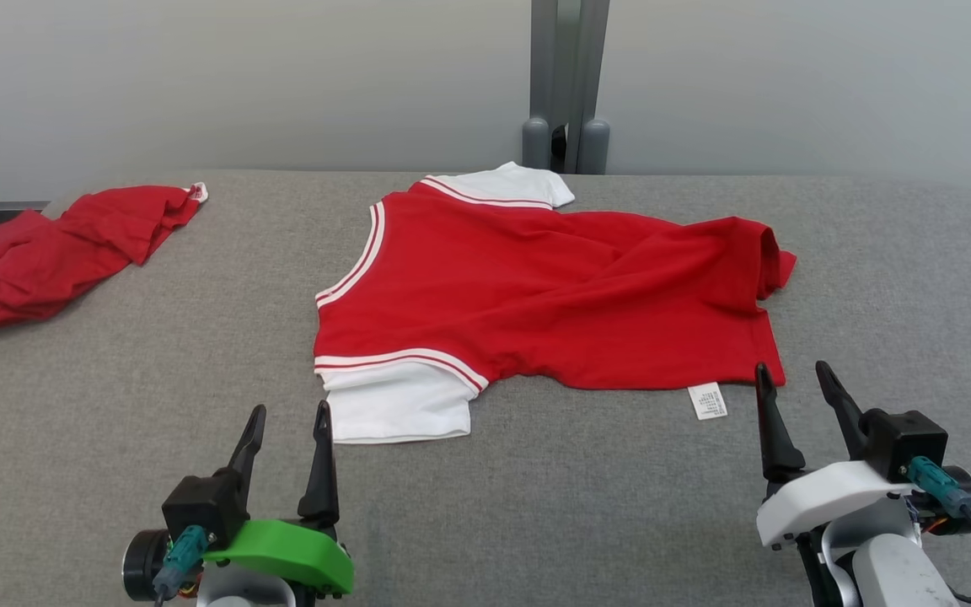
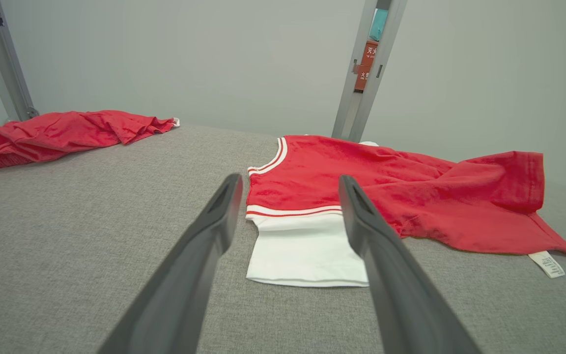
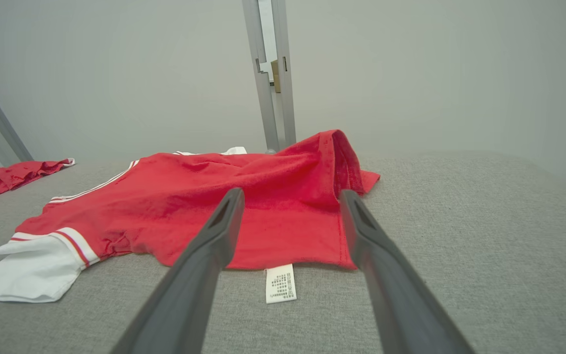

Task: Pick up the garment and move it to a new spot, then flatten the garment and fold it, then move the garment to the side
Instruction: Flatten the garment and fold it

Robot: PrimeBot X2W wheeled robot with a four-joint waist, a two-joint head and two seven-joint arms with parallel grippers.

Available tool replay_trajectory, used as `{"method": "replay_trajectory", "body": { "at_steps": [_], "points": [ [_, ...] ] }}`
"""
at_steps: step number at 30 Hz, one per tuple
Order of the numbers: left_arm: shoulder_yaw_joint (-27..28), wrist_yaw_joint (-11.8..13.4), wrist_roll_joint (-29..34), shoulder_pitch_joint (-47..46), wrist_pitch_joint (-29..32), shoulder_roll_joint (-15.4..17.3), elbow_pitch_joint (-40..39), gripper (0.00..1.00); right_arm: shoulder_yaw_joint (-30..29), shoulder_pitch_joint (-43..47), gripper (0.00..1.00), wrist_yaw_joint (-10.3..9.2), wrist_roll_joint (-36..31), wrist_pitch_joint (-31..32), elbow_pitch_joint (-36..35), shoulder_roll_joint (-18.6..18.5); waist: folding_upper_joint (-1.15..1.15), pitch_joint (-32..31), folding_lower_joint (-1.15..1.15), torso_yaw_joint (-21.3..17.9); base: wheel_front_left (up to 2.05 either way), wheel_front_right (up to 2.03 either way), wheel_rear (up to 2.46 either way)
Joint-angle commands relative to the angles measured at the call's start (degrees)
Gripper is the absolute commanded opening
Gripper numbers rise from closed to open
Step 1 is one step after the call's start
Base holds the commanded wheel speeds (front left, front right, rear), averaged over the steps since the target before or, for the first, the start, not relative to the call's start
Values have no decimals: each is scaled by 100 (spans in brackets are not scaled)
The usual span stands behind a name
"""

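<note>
The red body (image 1: pixel 452 283) is lying wrinkled on the tabletop, with a raised fold near its bottom hem. My left gripper will next take the white sleeve by its loose hem corner (image 1: pixel 338 438).
The garment (image 1: pixel 536 287) is a red T-shirt with white sleeves and red-and-white striped trim, lying crosswise on the grey table with its hem to the right, rumpled there. A white care label (image 1: pixel 707 400) sticks out at its near edge. My left gripper (image 1: pixel 287 430) stands open just short of the near white sleeve (image 2: pixel 302 250), which shows between its fingers. Short of the hem corner, my right gripper (image 1: pixel 793 388) is open too, the label (image 3: pixel 280 283) and red hem (image 3: pixel 288 241) showing between its fingers. Neither touches the cloth.
A second red cloth (image 1: pixel 56 253) lies crumpled at the table's far left corner, also seen as a red heap (image 2: pixel 62 132). A grey post (image 1: pixel 565 84) rises behind the table's far edge. Bare grey table (image 1: pixel 898 278) lies right of the shirt.
</note>
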Motion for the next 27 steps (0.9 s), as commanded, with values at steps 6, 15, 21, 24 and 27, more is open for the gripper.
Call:
{"method": "replay_trajectory", "body": {
  "at_steps": [6, 15, 21, 24, 27],
  "points": [
    [9, 37, -94, -102, -2, 4, 48, 100, 26, 91, 100, -10, 97, -6, -14, -17, 0, 7, 0, 35, 0, 0, 0],
    [-21, 80, -151, -93, -2, 4, 86, 100, 29, 64, 100, -10, 118, -24, 54, -16, 0, 33, 0, 29, 0, 0, 0],
    [-128, 152, -404, -171, 221, 6, 463, 100, 43, 15, 100, -10, 124, 0, 93, -15, 0, 108, 0, 4, 0, 0, 0],
    [-203, 174, -602, -355, 618, 8, 706, 100, 29, -30, 100, -10, 99, 34, 53, -15, 0, 221, 0, -22, 0, 0, 0],
    [-211, 193, -670, -567, 982, 11, 950, 100, 30, -80, 100, -10, 76, 52, -1, -14, 0, 348, 0, -71, 0, 0, 0]
  ]
}}
